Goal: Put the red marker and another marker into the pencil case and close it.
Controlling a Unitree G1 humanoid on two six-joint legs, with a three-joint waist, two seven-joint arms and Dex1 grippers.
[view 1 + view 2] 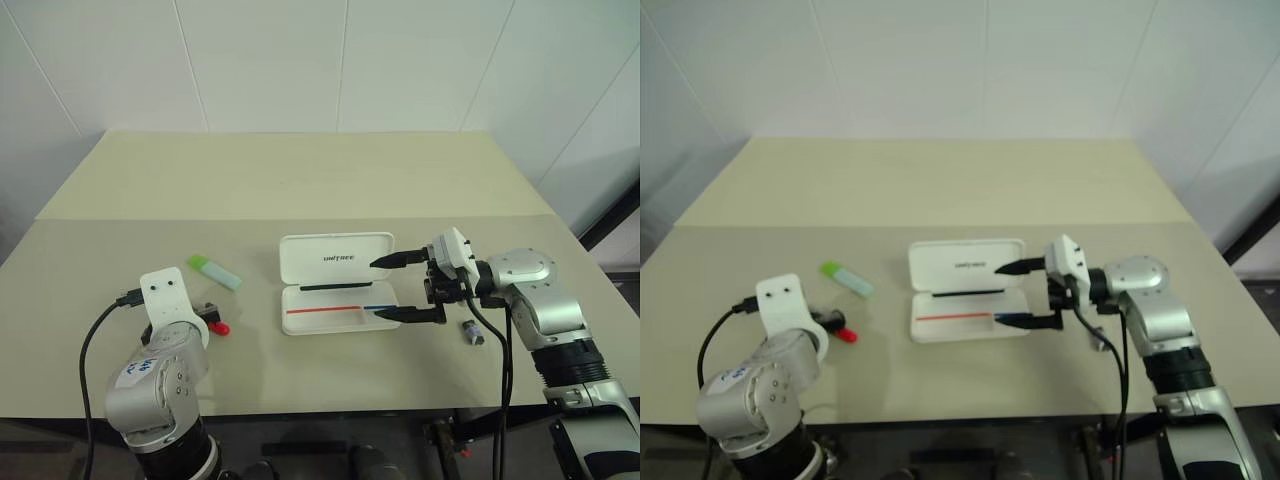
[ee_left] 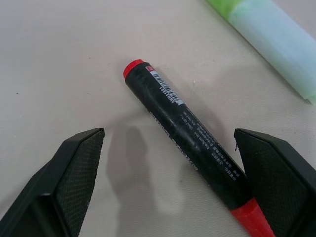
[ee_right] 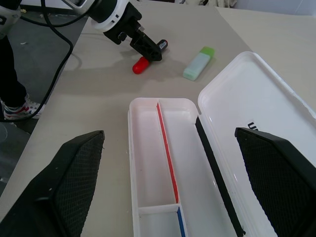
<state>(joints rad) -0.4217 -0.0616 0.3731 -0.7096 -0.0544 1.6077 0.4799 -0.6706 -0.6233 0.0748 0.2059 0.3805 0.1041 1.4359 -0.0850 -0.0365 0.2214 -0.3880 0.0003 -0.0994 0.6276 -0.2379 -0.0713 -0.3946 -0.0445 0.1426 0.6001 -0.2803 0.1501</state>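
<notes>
I should close my left gripper on the red marker now, as its fingers reach down on both sides of the red marker's black body (image 2: 190, 138) beside its red cap and would hold it.
The white pencil case (image 1: 335, 258) lies open in the middle of the table, its lid flat on the far side and its tray (image 3: 132, 148) showing a red and blue stripe. The red marker (image 2: 187, 128), black-bodied with red ends, lies on the table left of the case. My left gripper (image 2: 168, 132) is open just above it, with a finger on either side and not touching it. The pale green marker (image 1: 214, 271) lies a little farther back. At the case's right end my right gripper (image 1: 375, 289) is open and empty, pointing left.
A small grey stub (image 1: 472, 332) lies on the table beside my right forearm. A seam crosses the beige table behind the case. White tiled walls close off the far side.
</notes>
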